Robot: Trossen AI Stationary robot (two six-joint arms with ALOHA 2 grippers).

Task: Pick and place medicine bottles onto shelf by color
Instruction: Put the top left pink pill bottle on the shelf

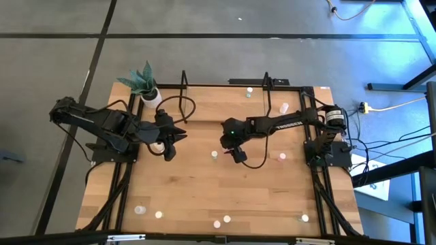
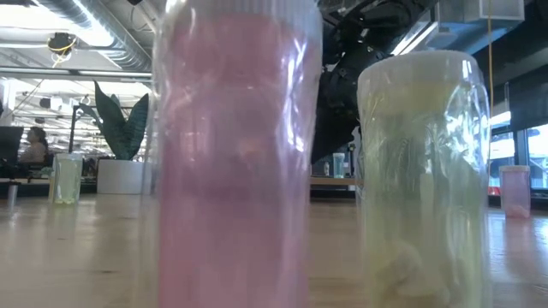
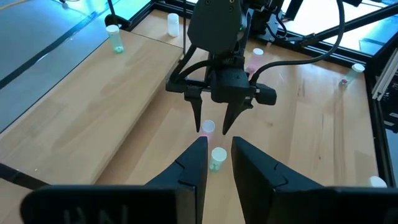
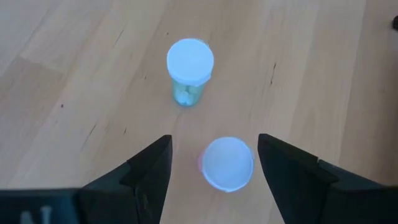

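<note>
The pink bottle's white cap (image 4: pixel 227 164) has my right gripper's fingers beside it, so my right gripper needs to close now. Closing now would hold the pink bottle.
My right gripper (image 4: pixel 214 168) is open and low over the middle of the table. Its fingers stand on either side of a pink medicine bottle (image 4: pixel 227 163) with a white cap, which stands upright on the table, and they do not touch it. A greenish bottle (image 4: pixel 189 71) stands just beyond it, toward the left arm. My left gripper (image 3: pixel 219 152) hangs higher at the table's left with a narrow gap and nothing between its fingers. It faces the right gripper (image 3: pixel 214 118). The shelf (image 1: pixel 225 86) stands along the far edge.
A potted plant (image 1: pixel 144 85) stands at the far left. A greenish bottle (image 3: pixel 112 37) stands on the shelf board. Loose bottles stand near the front edge (image 1: pixel 159 214), (image 1: pixel 304 218) and at the right (image 1: pixel 282 156). A pink bottle (image 2: pixel 231 154) and a yellowish one (image 2: pixel 424 171) fill the low view.
</note>
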